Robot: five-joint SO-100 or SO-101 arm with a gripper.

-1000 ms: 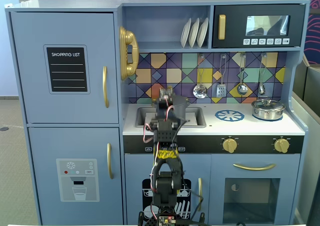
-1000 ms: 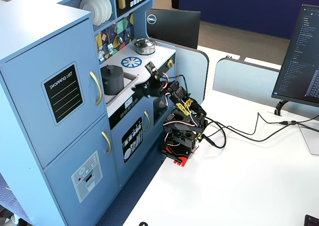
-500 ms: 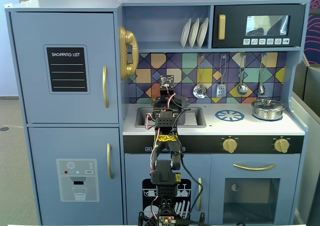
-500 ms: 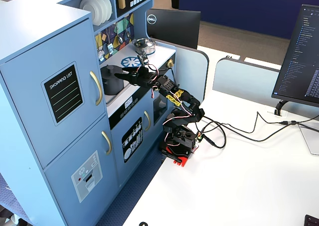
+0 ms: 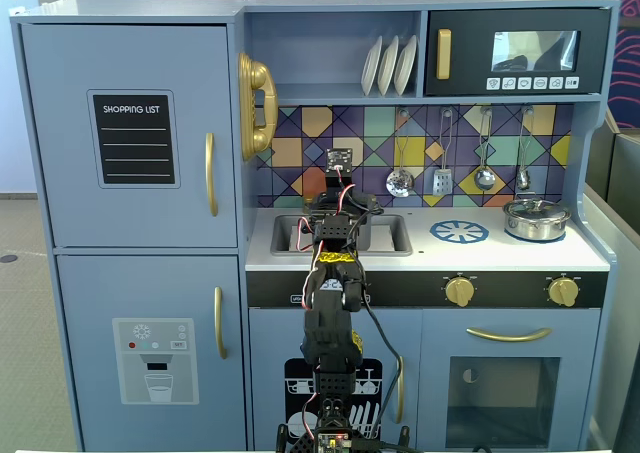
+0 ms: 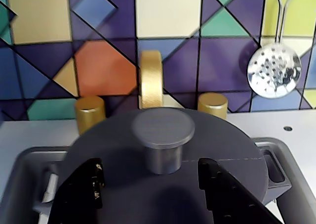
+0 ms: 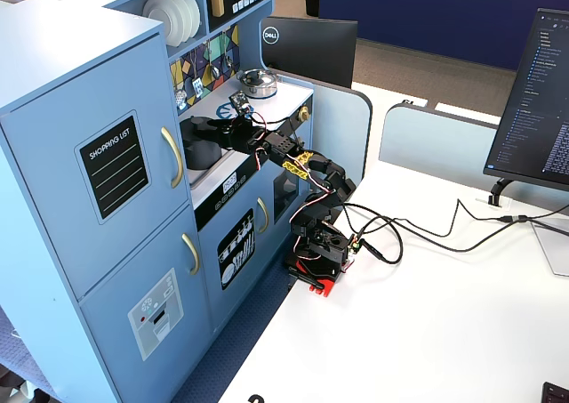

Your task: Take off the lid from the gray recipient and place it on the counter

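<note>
Next, my gripper grabs the lid by its central knob (image 6: 163, 127), to uncover the gray recipient and set the lid on the counter.
The dark-gray lid (image 6: 227, 145) lies flat on the gray recipient, which stands in the sink basin (image 6: 19, 169); one side handle (image 6: 275, 173) of the recipient shows at the right. My gripper (image 6: 150, 167) is open just above the lid. Its black fingers (image 6: 84, 189) stand on either side of the central knob (image 6: 163, 127), slightly nearer the camera, with a gap to the knob on both sides. In a fixed view the recipient (image 7: 199, 152) sits under the gripper (image 7: 204, 129). In the front fixed view my arm (image 5: 335, 263) hides it. The white counter (image 5: 500, 255) lies to the right.
A gold faucet (image 6: 150, 78) and two gold knobs (image 6: 90, 114) stand just behind the lid. A shiny silver pot (image 5: 536, 218) sits at the counter's right end beside the blue burner ring (image 5: 459, 232). Utensils (image 5: 400, 181) hang on the tiled backsplash.
</note>
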